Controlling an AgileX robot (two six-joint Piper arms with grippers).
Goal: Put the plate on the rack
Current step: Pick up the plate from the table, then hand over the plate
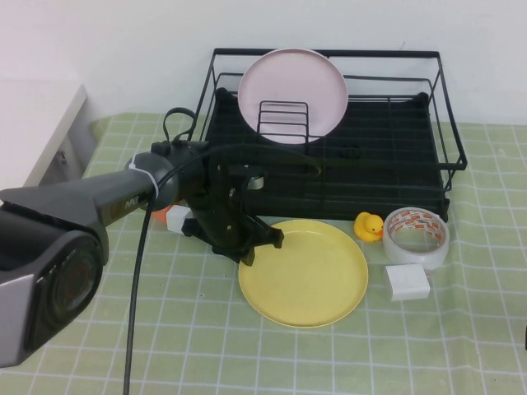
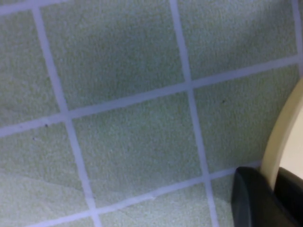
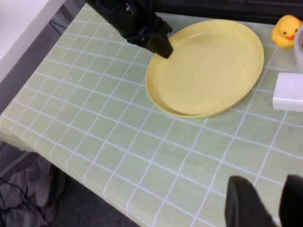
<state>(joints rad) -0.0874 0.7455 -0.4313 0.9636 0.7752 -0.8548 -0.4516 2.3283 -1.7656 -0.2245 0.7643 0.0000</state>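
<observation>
Next, my left gripper should pick up the plate by its thin rim, since the plate's flat side spreads far wider than my fingers.
The yellow plate [image 1: 305, 271] lies flat on the green checked cloth in front of the black wire rack [image 1: 449, 140]. My left gripper [image 1: 262, 245] is at the plate's left rim. In the left wrist view the rim [image 2: 284, 137] runs between the two fingers, and the gripper [image 2: 274, 189] is closed on it. The right wrist view shows the plate [image 3: 208, 66] and the left gripper [image 3: 161, 45] at its edge. My right gripper [image 3: 270, 198] is open and empty, held above the cloth nearer the table's front, away from the plate.
A pale pink plate [image 1: 292, 90] stands upright in the rack's back left. A yellow rubber duck [image 1: 369, 225], a tape roll [image 1: 417, 236] and a white box [image 1: 407, 282] sit right of the yellow plate. A small white and orange item [image 1: 174, 217] lies behind the left arm.
</observation>
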